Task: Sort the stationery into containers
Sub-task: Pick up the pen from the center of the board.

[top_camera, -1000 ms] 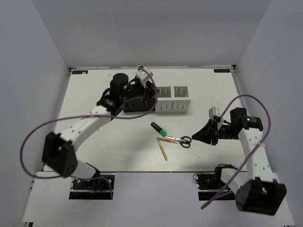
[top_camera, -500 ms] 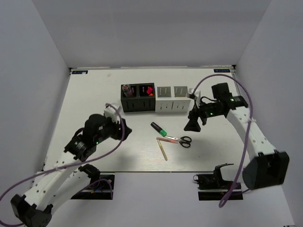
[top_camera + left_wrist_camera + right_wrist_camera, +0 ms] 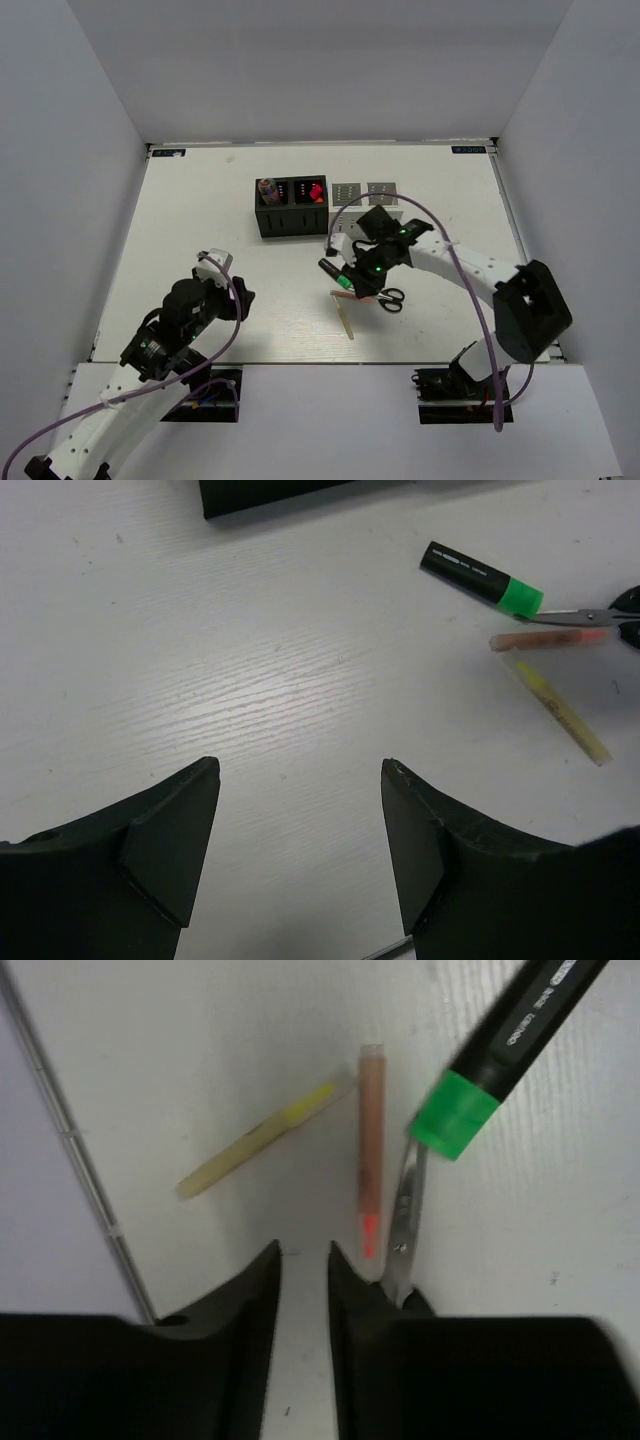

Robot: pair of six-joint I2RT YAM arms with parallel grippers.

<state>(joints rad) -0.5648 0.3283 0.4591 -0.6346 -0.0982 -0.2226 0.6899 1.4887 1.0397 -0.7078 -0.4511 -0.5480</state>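
Note:
The highlighter's black end should stay free to go into the black container first, so my right gripper should next grab the highlighter across its black body (image 3: 336, 273) (image 3: 501, 1055) beside the green cap.
Four containers (image 3: 330, 207) stand in a row at the back, two black on the left and two white on the right. A green-capped black highlighter (image 3: 500, 1050), a thin pink stick (image 3: 370, 1150), scissors (image 3: 405, 1230) and a pale stick (image 3: 265, 1140) lie together mid-table. My right gripper (image 3: 304, 1252) hovers low over them, jaws a narrow gap apart and empty, with the pink stick just outside its right finger. My left gripper (image 3: 300, 770) is open over bare table at the near left. From there I see the highlighter (image 3: 480, 578) and both sticks ahead to the right.
Colourful items stand inside the two black containers (image 3: 290, 190). The scissors' black handles (image 3: 392, 298) stick out right of my right gripper (image 3: 355, 283). White walls enclose the table on three sides. Purple cables loop off both arms.
The left arm pulled back from the black containers to the near left, and its jaws opened. The right arm swung in from the right over the loose stationery, and its jaws opened slightly.

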